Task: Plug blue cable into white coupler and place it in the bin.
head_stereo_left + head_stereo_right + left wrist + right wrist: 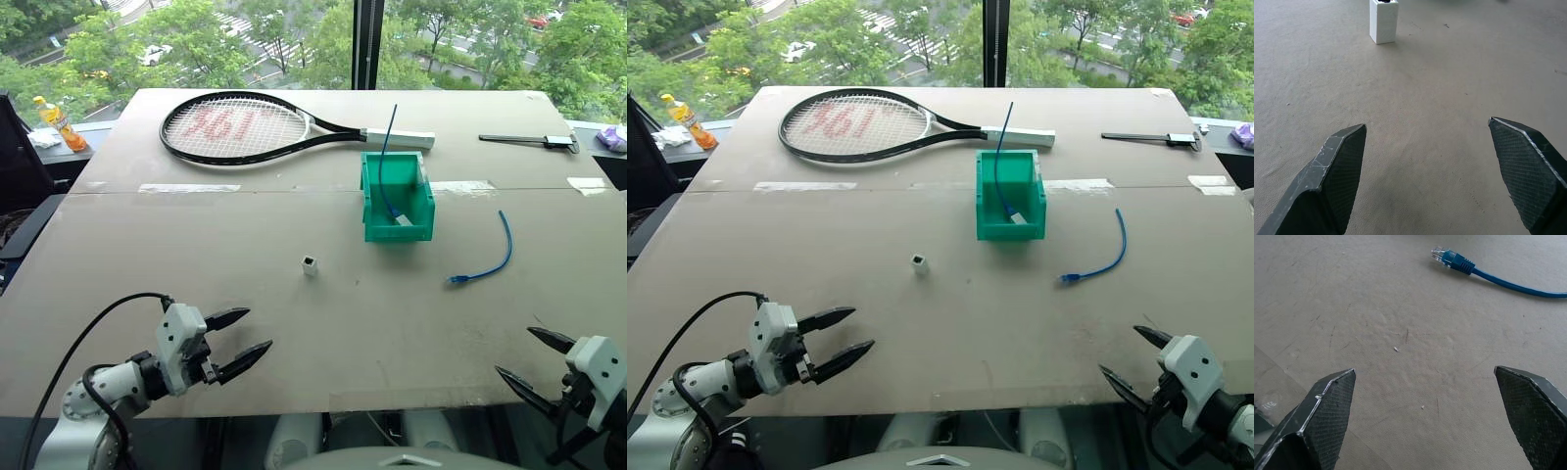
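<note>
My left gripper grabs the coupler by its sides next, so the white coupler's socket hole [310, 260] [1384, 1] stays free for the blue cable's plug.
The short curved blue cable [493, 257] lies on the table to the right of the teal bin [396, 199], its clear plug [1439, 253] toward the near side. The tiny white coupler [310, 265] stands upright on the table left of the bin, socket hole up; it also appears as the coupler [1383, 19] ahead of my left fingers. My left gripper [238, 340] hovers open and empty near the front left edge, well short of the coupler. Open and empty too, my right gripper [535, 358] sits at the front right, short of the cable's plug.
Inside the bin another straighter blue cable [388, 162] sticks up out of it, ending in a pale block. A tennis racket [257, 127] lies at the back, a dark tool [534, 141] at the back right. A bottle [59, 122] stands beyond the table's left corner.
</note>
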Motion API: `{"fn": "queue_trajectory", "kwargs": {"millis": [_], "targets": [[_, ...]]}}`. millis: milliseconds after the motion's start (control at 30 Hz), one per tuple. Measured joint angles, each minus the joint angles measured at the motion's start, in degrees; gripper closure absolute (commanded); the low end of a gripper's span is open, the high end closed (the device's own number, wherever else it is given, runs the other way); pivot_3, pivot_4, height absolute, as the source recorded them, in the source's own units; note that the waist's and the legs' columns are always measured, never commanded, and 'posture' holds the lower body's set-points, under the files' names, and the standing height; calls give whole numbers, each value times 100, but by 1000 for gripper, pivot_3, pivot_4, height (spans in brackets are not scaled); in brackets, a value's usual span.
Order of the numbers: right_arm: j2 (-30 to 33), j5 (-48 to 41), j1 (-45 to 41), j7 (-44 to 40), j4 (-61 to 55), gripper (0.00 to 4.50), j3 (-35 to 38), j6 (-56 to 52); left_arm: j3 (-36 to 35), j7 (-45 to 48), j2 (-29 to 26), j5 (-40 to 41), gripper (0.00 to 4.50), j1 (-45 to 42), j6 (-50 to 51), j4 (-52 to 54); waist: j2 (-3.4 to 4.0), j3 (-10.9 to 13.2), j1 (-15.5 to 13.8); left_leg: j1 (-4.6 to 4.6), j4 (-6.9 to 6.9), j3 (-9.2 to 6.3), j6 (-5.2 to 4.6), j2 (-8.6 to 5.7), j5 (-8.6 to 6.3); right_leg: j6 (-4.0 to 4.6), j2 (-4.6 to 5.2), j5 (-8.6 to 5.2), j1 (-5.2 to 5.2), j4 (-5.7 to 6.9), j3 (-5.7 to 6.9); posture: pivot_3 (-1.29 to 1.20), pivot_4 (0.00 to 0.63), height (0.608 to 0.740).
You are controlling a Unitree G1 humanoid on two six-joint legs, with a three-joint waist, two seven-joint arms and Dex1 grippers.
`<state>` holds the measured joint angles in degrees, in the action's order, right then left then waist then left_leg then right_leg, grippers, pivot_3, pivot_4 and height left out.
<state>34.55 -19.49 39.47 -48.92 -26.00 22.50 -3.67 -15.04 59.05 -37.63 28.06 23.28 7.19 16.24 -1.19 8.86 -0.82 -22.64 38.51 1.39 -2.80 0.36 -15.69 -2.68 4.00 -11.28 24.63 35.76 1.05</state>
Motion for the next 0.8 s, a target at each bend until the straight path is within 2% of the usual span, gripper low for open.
{"fn": "queue_trajectory", "kwargs": {"millis": [133, 233, 367, 500, 567, 667, 800], "targets": [[125, -143, -391, 64, -62, 20, 0, -257, 11, -5, 56, 123, 395, -58, 72, 58, -1, 0, 18, 3, 1, 7, 0, 0, 0, 0, 1, 1, -1, 0, -4, 0, 150, 740], [982, -412, -1463, 203, -597, 20, -52, -1368, 43, -41, 69, 743, 395, -599, 594, 498, 8, 4, 12, 6, 16, 15, -2, 3, 1, 1, 5, 2, -2, 8, 2, 0, 150, 740], [1562, -672, -2349, 123, -651, 20, -363, -2177, 101, 86, -115, 992, 395, -735, 872, 710, -7, -6, -6, -10, 11, -7, 0, 0, 0, 18, -23, 9, -2, 4, 30, 0, 150, 740], [2380, -564, -3535, -293, -179, 20, -1106, -2710, 280, 510, -367, 984, 395, -852, 819, 1049, 0, 1, -1, -12, 11, -3, -2, -3, 0, 29, -25, 14, -5, -7, 25, 0, 150, 740], [2580, -446, -4026, -543, 200, 20, -1481, -2763, 377, 622, -424, 958, 395, -931, 763, 1098, -2, 3, -6, -13, 11, -5, -3, -4, 0, 28, -25, 14, -5, -10, 27, 0, 150, 740], [2697, -130, -4812, -1004, 875, 851, -2215, -2722, 450, 682, -468, 938, 395, -1075, 759, 1194, -3, 7, 2, -12, 12, -7, -3, -3, 0, 24, -28, 12, -6, -9, 29, 0, 150, 740], [2630, 359, -5451, -1329, 1515, 851, -2911, -2447, 458, 674, -492, 945, 395, -1208, 786, 1266, 0, 9, 6, -11, 12, -7, -3, -3, 1, 27, -31, 14, -5, -5, 27, 0, 150, 740]]}}
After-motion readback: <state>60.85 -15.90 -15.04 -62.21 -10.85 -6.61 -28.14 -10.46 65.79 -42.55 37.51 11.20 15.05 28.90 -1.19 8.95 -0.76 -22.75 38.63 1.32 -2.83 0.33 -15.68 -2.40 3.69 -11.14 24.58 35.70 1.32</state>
